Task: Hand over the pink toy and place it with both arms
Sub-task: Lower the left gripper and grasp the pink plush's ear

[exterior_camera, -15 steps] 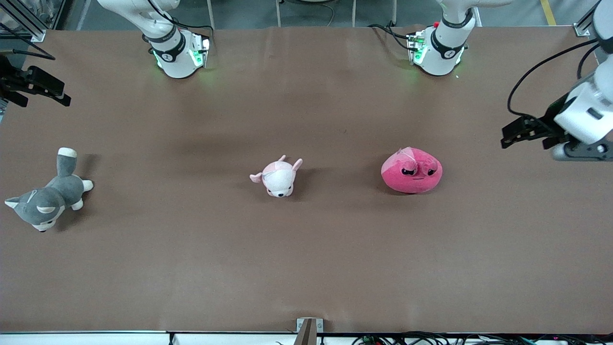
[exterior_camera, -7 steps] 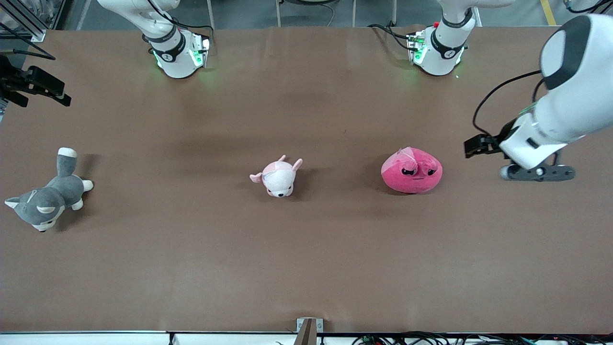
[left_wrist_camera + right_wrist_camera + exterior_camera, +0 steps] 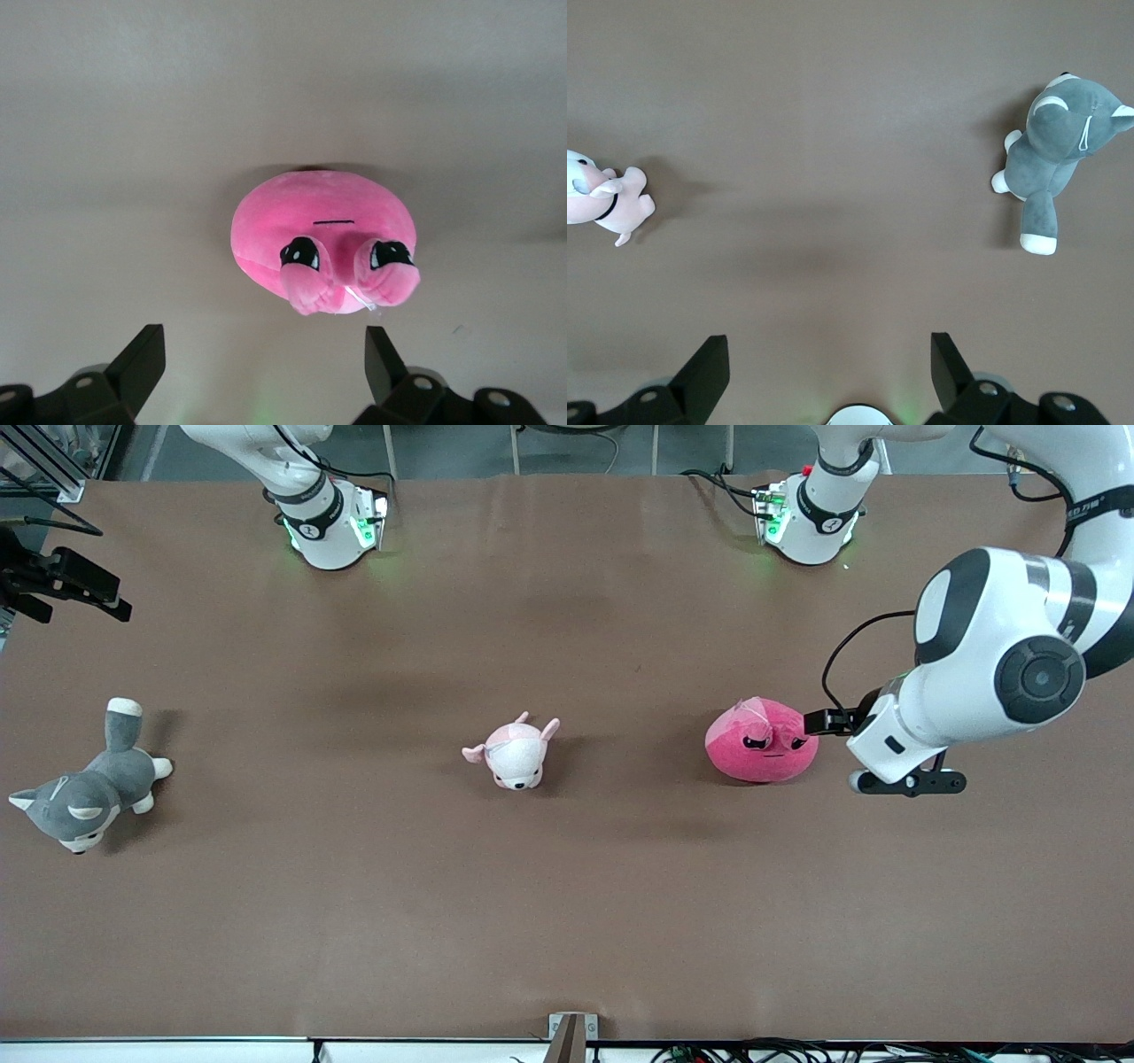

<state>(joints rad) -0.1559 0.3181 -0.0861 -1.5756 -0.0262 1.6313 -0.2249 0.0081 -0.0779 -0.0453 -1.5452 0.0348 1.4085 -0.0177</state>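
The pink toy has to go from one arm to the other, so I should next grab the toy with my left gripper by a bulging half-closed eye [image 3: 305,271], leaving the pink toy's other eye [image 3: 388,269] free.
The pink toy [image 3: 762,741], a round magenta blob plush with half-closed eyes, rests on the brown table [image 3: 567,912] toward the left arm's end. My left gripper [image 3: 827,728] hovers high above the table near it, on the side toward the left arm's end of the table. In the left wrist view the left gripper [image 3: 263,350] is open, and the pink toy [image 3: 323,235] lies ahead of the fingertips, not between them. My right gripper [image 3: 828,350] is open and empty, waiting high above the table near its own base.
A pale pink-and-white eared plush [image 3: 515,754] lies mid-table. A grey-and-white dog plush [image 3: 89,788] lies toward the right arm's end. The left arm's big elbow [image 3: 1001,660] hangs over the table beside the pink toy. My black right gripper hangs at the table's left edge.
The left arm has swung in from its end of the table, bringing its open gripper right up beside the pink toy. The toys and the right arm have not moved.
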